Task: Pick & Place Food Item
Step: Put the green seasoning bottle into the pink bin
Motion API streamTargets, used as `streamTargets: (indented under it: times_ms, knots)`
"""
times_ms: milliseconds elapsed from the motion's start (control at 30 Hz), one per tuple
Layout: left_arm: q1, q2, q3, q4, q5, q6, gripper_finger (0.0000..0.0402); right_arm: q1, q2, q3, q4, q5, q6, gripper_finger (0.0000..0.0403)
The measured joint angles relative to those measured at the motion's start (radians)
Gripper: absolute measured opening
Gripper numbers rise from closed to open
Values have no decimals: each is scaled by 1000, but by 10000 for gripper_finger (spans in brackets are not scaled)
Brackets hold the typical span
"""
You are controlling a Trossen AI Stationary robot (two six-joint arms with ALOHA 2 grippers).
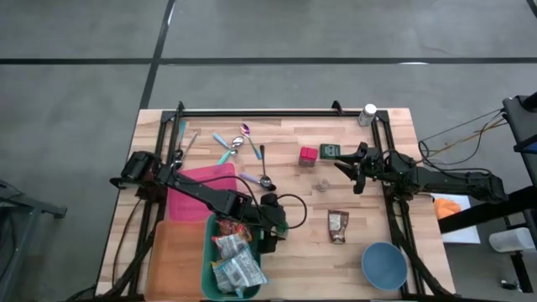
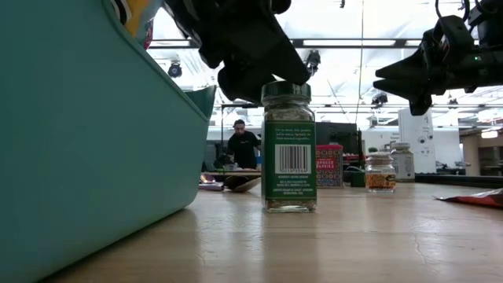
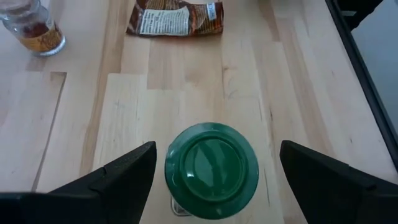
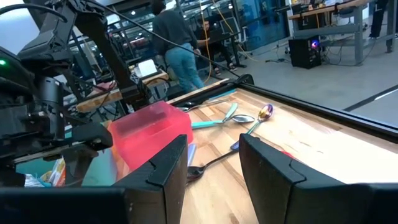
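Observation:
The left gripper's fingers are on both sides of the green lid [image 3: 211, 163], and the left gripper will close on the lid next.
A spice jar with a green lid [image 3: 211, 163] and a green label [image 2: 288, 149] stands upright on the wooden table, just right of the teal bin [image 1: 220, 252]. My left gripper [image 3: 217, 147] hangs open over it, slanting down. One finger stands on either side of the lid, with a gap on both sides. In the high view the left gripper [image 1: 274, 220] covers most of the jar. My right gripper [image 1: 346, 164] waits level above the table's far right part, open, with nothing between its fingers [image 4: 214, 168].
The teal bin holds food packets [image 1: 235, 268]; an orange tray [image 1: 176, 260] and a pink box [image 1: 201, 189] lie left of it. A brown packet [image 1: 337, 226], small jar [image 1: 321, 184], red box [image 1: 309, 154], green box [image 1: 330, 151], spoons [image 1: 252, 151] and a blue bowl [image 1: 384, 264] are spread about.

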Motion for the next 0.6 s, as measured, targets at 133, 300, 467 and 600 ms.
streamTargets:
  times_ms: [133, 300, 467, 600]
  knots:
    - [4, 6, 1, 1, 0, 3, 345, 0, 1, 0, 0, 0, 0, 142]
    - [6, 7, -6, 11, 0, 2, 345, 0, 1, 0, 0, 0, 0, 142]
    - [7, 7, -7, 17, 0, 2, 345, 0, 2, 0, 0, 0, 0, 142]
    - [9, 6, -8, 16, 0, 2, 334, 0, 2, 0, 0, 0, 0, 142]
